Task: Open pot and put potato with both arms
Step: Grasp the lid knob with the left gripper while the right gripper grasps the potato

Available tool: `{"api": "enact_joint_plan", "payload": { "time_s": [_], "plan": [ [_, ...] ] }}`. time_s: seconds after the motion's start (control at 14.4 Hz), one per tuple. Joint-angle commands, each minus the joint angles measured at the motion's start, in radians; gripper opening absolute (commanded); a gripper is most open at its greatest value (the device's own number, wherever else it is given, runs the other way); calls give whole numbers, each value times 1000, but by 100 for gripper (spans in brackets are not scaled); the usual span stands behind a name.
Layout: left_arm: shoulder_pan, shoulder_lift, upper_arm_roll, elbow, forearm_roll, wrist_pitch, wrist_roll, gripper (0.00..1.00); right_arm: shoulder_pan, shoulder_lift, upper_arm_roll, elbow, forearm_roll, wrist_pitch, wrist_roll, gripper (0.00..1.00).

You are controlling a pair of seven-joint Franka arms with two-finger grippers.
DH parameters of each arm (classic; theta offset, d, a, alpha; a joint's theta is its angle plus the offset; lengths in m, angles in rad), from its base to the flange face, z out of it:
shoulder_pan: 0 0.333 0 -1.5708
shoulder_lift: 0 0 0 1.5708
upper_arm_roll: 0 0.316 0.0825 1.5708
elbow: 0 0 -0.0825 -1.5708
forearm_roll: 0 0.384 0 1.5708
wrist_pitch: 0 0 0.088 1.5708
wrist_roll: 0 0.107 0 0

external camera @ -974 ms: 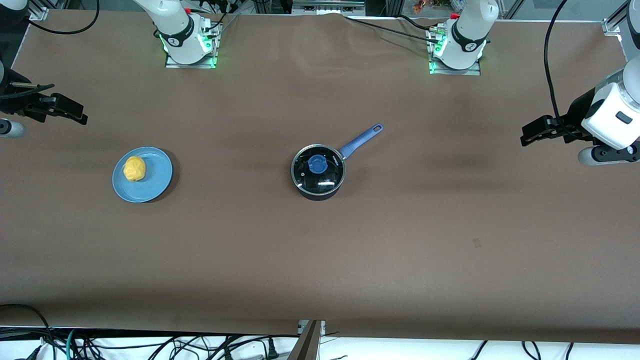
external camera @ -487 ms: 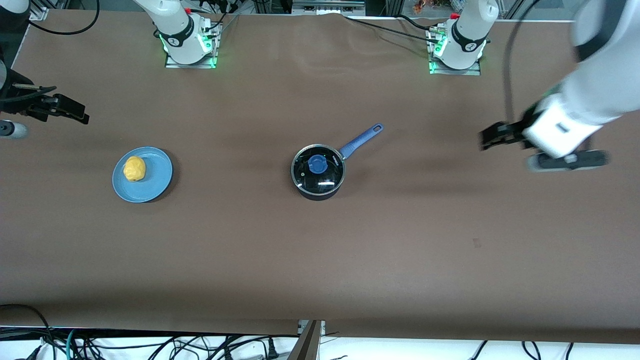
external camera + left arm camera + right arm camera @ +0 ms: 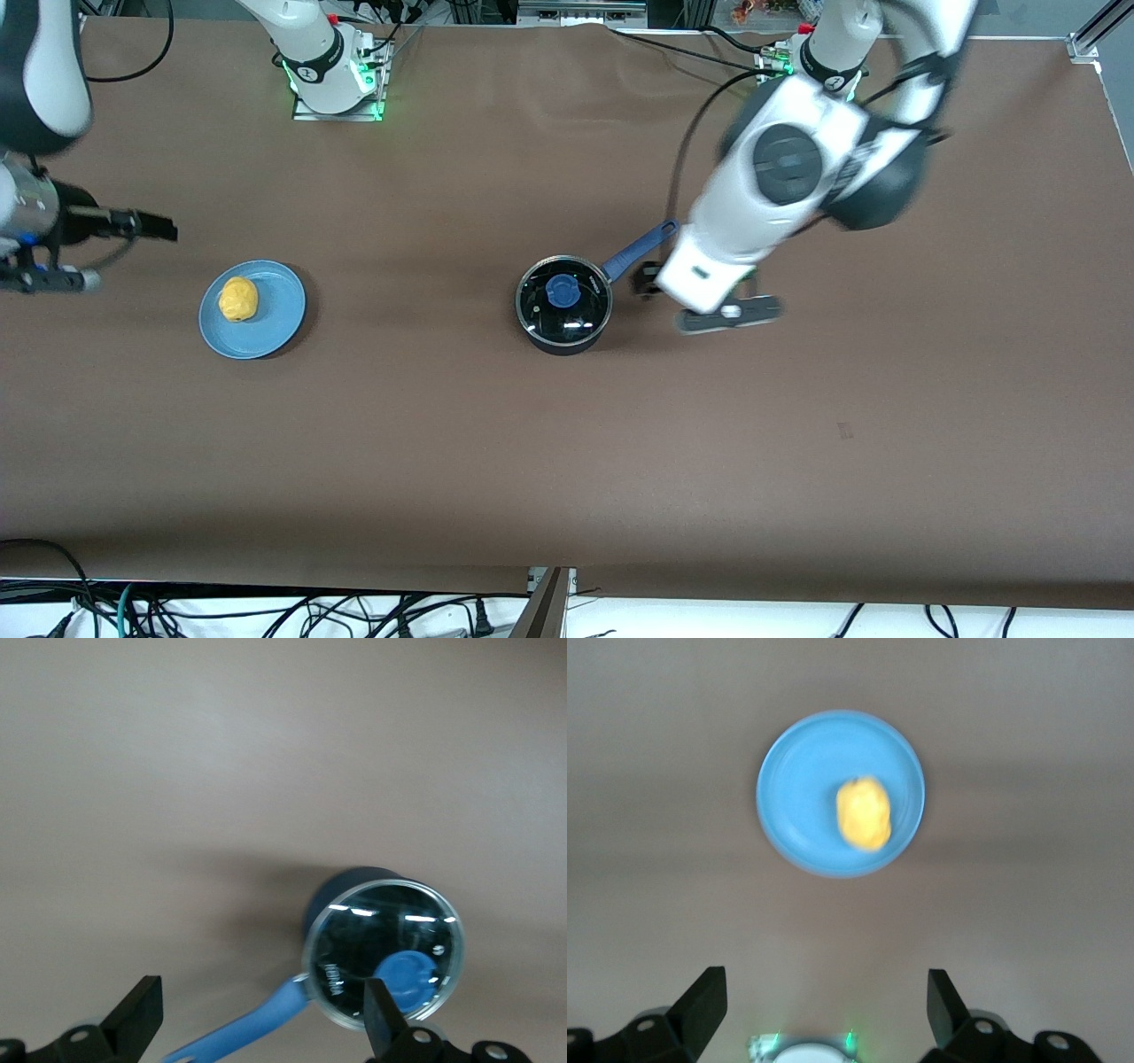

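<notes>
My left gripper grabs the glass lid by its blue knob (image 3: 561,291) next, which opens the pot for the potato (image 3: 237,299).
The black pot (image 3: 563,321) stands mid-table with its glass lid (image 3: 576,310) on, the blue knob (image 3: 561,291) on top, and the blue handle (image 3: 640,246) pointing toward the left arm's base. My left gripper (image 3: 645,283) hangs open over the table beside the handle; its wrist view shows the pot (image 3: 354,890) and lid knob (image 3: 406,979) at the right finger and the handle (image 3: 244,1028) between its fingers (image 3: 133,1023). The yellow potato (image 3: 237,299) lies on a light-blue plate (image 3: 276,310). My right gripper (image 3: 164,232) is open and empty, over the table beside the plate; its wrist view shows the potato (image 3: 863,813).
The light-blue plate (image 3: 797,788) sits toward the right arm's end of the table. The two arm bases (image 3: 335,75) (image 3: 808,89) with green lights stand along the table edge farthest from the camera. Cables hang below the table edge nearest the camera.
My left arm has swung in from its end of the table to just beside the pot's handle. My right gripper has shifted a little toward the plate.
</notes>
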Motion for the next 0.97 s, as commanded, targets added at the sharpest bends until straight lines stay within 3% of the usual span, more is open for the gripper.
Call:
{"api": "enact_joint_plan", "payload": {
  "time_s": [0.0,0.35,0.9],
  "plan": [
    [-81,77,12,32,61,75,-98,100,-4,46,-1,-68,-41,132,-89,100],
    [-192,212,15,132,162,89,-247,100,-10,65,-19,-438,-44,714,-112,100],
    [-252,284,17,147,213,143,-285,100,-21,188,-36,-478,-28,845,-111,100]
  ]
}}
